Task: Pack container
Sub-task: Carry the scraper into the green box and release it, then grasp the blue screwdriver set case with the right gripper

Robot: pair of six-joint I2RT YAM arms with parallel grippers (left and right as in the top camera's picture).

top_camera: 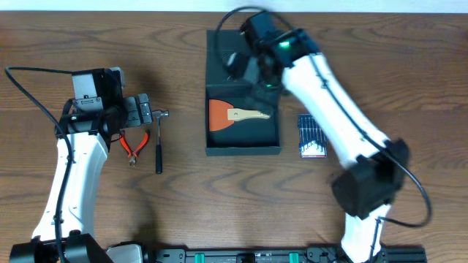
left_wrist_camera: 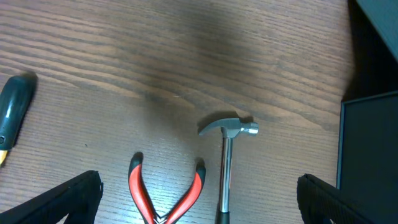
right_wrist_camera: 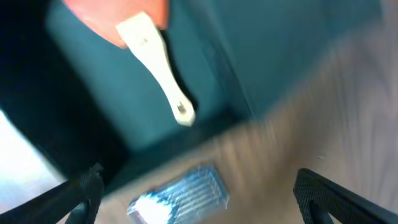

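The right gripper grabs the packet across its long sides next, to lay the clear blue-ended packet [top_camera: 312,136] flat beside the scraper in the container [top_camera: 267,139].
The dark teal container [top_camera: 267,139] stands open at the table's middle, its flap lid [top_camera: 219,55] up at the far side. An orange scraper with a cream handle [top_camera: 238,115] lies inside; it shows blurred in the right wrist view [right_wrist_camera: 155,59]. My right gripper [top_camera: 252,69] is open and empty above the container's far part. A clear blue-ended packet of small bits [top_camera: 311,136] lies right of the container, also in the right wrist view [right_wrist_camera: 180,193]. My left gripper [top_camera: 135,109] is open above red-handled pliers [left_wrist_camera: 165,193] and a small hammer [left_wrist_camera: 227,155].
A dark green tool handle with a yellow stripe [left_wrist_camera: 13,109] lies at the left edge of the left wrist view. The container's wall [left_wrist_camera: 367,149] fills that view's right side. The pliers [top_camera: 134,144] and hammer [top_camera: 158,139] lie on the wooden table left of the container.
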